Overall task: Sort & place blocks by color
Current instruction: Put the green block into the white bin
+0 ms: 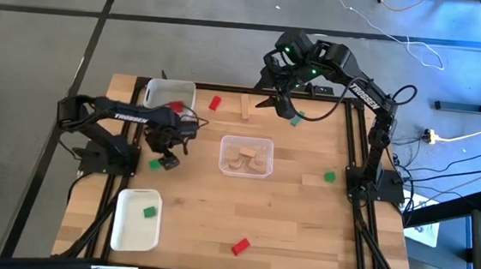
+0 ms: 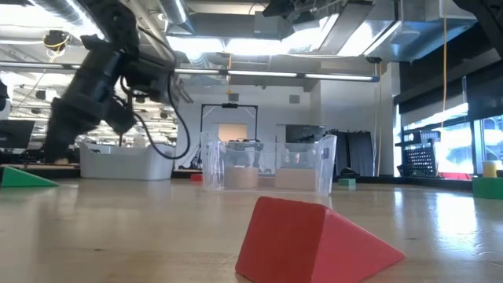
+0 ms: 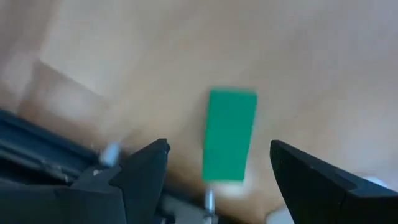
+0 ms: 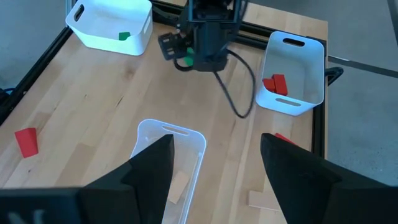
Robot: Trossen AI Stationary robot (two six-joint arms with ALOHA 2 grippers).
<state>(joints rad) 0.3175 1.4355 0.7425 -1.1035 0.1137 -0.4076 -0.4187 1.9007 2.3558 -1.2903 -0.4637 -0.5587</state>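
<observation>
My left gripper lowers first and then closes on the block, since my fingers, on either side of the green block (image 1: 155,163) (image 3: 229,135), hover above it.
My left gripper (image 1: 168,157) (image 3: 217,146) is open and hovers low near the table's left side, over a green block (image 3: 230,134) (image 1: 154,164) that lies flat on the wood. Its fingers stand on either side of the block without touching it. My right gripper (image 1: 273,101) (image 4: 217,140) is open, raised near the far edge, with a light-wood block (image 1: 246,107) and a green block (image 1: 295,119) lying on the table nearby. Other loose blocks are a red one (image 1: 215,103), a red wedge (image 1: 240,246) (image 2: 314,236) and a green one (image 1: 330,177).
A clear tray (image 1: 248,141) in the middle holds light-wood blocks. A white tray (image 1: 154,89) at the far left holds red blocks. Another white tray (image 1: 126,224) at the near left holds a green block. A dark frame (image 1: 356,144) lines the table's sides.
</observation>
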